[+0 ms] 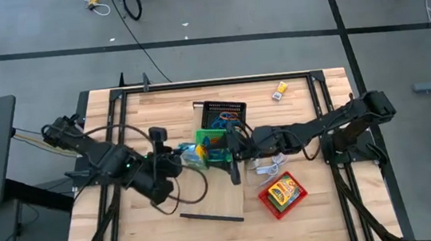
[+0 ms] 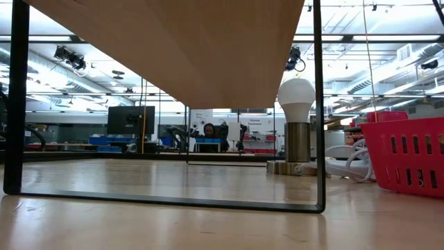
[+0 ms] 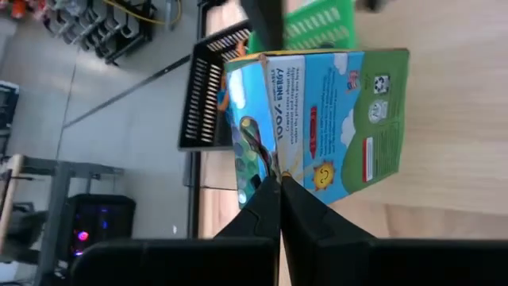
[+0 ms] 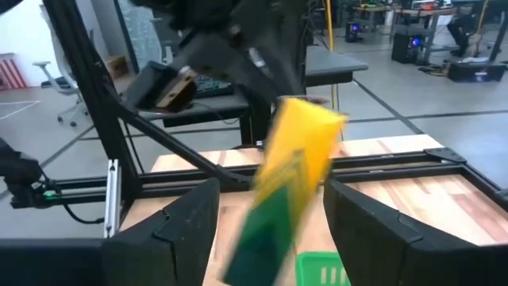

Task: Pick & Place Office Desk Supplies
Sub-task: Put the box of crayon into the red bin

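Observation:
Next, my right gripper grabs the card box by its green-printed part [image 4: 266, 232] to put it away in the red mesh tray.
A card box printed blue, green and yellow [image 3: 325, 103] hangs in the air just left of the green mesh tray [image 1: 216, 140], at the table's middle. My left gripper [image 3: 279, 184] is shut on it. My right gripper [image 4: 271, 189] reaches in from the right and stands open. In its wrist view the same box [image 4: 295, 167] shows blurred and tilted in the gap ahead of its fingers; I see no touch. From above, the left gripper [image 1: 181, 158] and the right gripper [image 1: 233, 147] flank the box [image 1: 196, 151]. A small yellow box [image 1: 280, 90] lies on the table at the far right. My left gripper pinches a thin edge of the box at one end [image 3: 266, 163] between its two shut fingers. The box is lifted clear of the table and sticks out beyond the fingertips. In the right wrist view it hangs tilted below the left arm.
A black mesh tray [image 1: 224, 111] stands behind the green one. A red mesh tray [image 1: 266, 203] holding a crayon box sits near right. A light bulb [image 2: 296, 101] and a white cord [image 2: 347, 163] lie beside it. A black strip [image 1: 211, 216] lies near the front edge.

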You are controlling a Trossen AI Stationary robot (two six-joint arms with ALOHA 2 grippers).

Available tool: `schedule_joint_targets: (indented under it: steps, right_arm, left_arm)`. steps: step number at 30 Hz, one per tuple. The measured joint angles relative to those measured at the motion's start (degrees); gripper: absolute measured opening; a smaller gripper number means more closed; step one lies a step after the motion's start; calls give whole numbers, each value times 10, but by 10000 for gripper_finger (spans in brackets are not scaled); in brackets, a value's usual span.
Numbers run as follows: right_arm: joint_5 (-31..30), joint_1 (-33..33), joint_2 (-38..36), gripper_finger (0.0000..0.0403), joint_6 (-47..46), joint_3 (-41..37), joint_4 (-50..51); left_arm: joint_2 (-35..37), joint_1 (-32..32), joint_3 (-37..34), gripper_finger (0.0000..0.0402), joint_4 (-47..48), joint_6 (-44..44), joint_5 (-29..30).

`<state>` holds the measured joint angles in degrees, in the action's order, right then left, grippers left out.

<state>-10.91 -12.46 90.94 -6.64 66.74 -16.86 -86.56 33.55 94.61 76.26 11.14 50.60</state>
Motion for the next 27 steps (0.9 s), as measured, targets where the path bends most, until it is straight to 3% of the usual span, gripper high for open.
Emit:
schedule_joint_targets:
  steps: [7,17,21,25,27]
  right_arm:
    - [1,7,0,236,4,0,14]
    - [-64,8,0,230,17,0,40]
    - [-82,8,0,184,35,0,42]
    - [-86,8,0,94,53,0,42]
    - [-87,7,0,96,64,0,42]
  left_arm:
    - [0,-38,0,0,-70,-83,-7]
    - [0,-67,0,0,-144,-163,-29]
    - [0,-67,0,0,-158,-176,-29]
    - [0,-60,0,0,-172,-184,-33]
    - [0,-54,0,0,-182,-194,-38]
